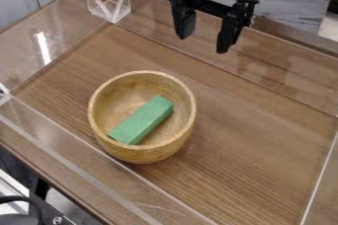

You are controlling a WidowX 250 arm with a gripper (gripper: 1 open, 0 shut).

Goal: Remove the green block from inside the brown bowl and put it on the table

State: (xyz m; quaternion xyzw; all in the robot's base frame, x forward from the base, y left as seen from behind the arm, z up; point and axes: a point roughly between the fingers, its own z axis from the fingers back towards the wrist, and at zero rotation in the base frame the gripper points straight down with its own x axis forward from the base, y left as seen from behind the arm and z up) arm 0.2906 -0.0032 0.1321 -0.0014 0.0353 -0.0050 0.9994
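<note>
My gripper takes hold of the green block (141, 121) by its long sides next, to move it from the brown bowl onto the table.
The green block (141, 121) lies flat and slantwise inside the brown bowl (111, 93), which sits on the table (251, 120) toward the front left. My gripper (204, 31) hangs above the table's far side, up and to the right of the bowl, pointing down. Its black fingers (180, 24) stand apart and open with nothing between them. It touches neither the bowl nor the block.
A clear acrylic wall (40, 46) runs around the table's edges, with a clear bracket (109, 4) at the back left corner. Bare wood-grain surface spreads right of the bowl and under the gripper.
</note>
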